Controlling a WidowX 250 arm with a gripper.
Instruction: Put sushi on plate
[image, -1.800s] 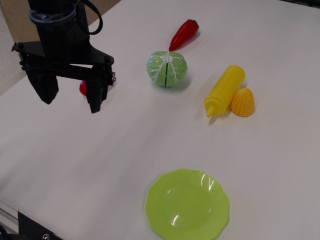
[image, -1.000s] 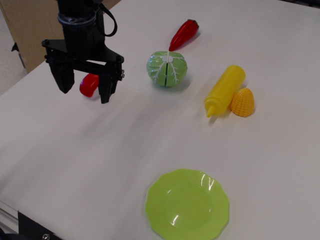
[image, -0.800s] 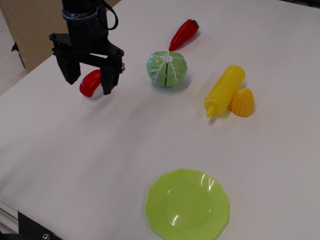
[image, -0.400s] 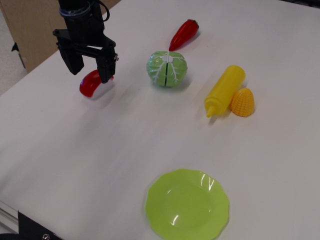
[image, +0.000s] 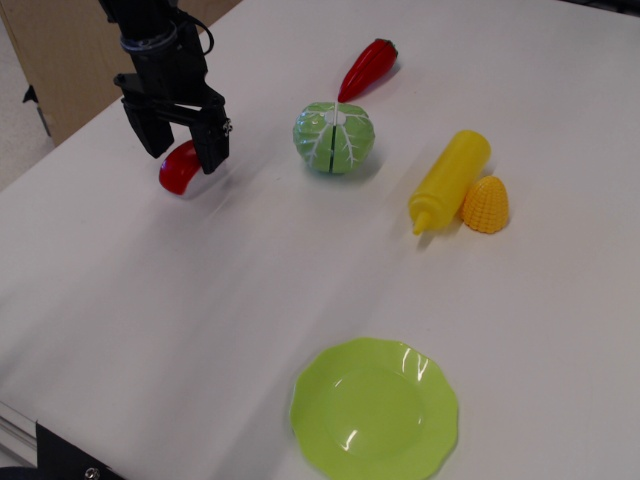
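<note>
The robot needs to put the sushi (image: 177, 172) on the lime-green plate (image: 374, 409), so its gripper next needs to grab the sushi by its long red sides.
The sushi (image: 177, 172) is a small glossy red rounded piece lying on the white table at the left. My black gripper (image: 184, 155) is open and hangs low over it, one finger on each side of its upper end, not closed on it. The lime-green plate (image: 374, 409) with a scalloped rim lies empty near the front edge, far to the lower right of the gripper.
A green cabbage (image: 334, 137) sits right of the gripper. A red chili pepper (image: 367, 68) lies behind it. A yellow squeeze bottle (image: 449, 179) and a yellow corn piece (image: 485, 204) lie at the right. A wooden panel (image: 60, 60) stands beyond the table's left edge.
The gripper moved from the front left toward the back and right, came down over the sushi, and its open fingers are now around the sushi's upper end. The sushi has not moved.
</note>
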